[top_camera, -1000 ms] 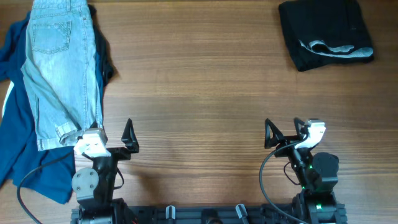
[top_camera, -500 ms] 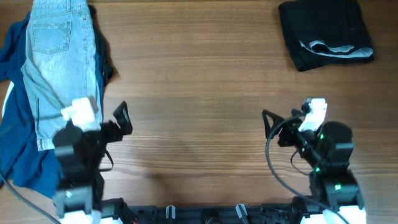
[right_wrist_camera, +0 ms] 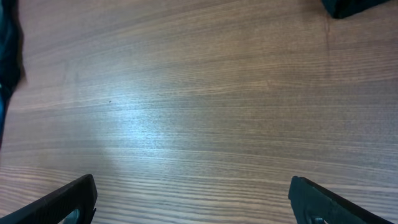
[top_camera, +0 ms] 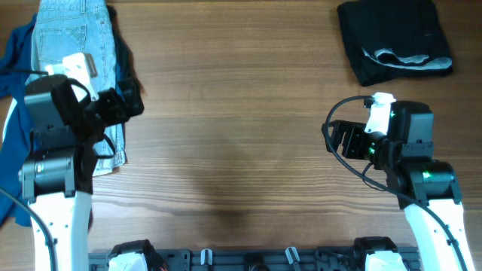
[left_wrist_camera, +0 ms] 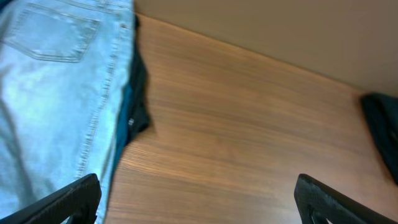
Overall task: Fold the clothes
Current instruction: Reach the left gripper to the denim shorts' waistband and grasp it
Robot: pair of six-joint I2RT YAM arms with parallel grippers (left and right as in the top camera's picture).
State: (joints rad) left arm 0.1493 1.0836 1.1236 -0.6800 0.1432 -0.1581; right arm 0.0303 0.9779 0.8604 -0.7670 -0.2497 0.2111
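Note:
My left gripper will next grab the light blue jeans (top_camera: 60, 38) at the leg end's table-facing edge (top_camera: 109, 29). It will pull them onto bare wood so they can be folded.
Light blue jeans (top_camera: 60, 38) lie at the table's far left on a dark blue garment (top_camera: 15, 173); the jeans also show in the left wrist view (left_wrist_camera: 50, 93). A folded black garment (top_camera: 393, 39) lies at the far right corner. My left gripper (top_camera: 126, 104) is open and empty, raised above the jeans' right edge. My right gripper (top_camera: 340, 140) is open and empty, raised above bare wood at the right. In the wrist views the left gripper gap shows the jeans' edge and table (right_wrist_camera: 193, 199), the right only table.
The wooden table (top_camera: 241, 135) fills the middle. The dark blue garment's edge (left_wrist_camera: 134, 93) sticks out beside the jeans. A corner of the black garment shows in the right wrist view (right_wrist_camera: 354, 6).
Both arms have risen from their rest at the front edge and moved away from it. The left gripper went up over the jeans; the right gripper moved up at the right.

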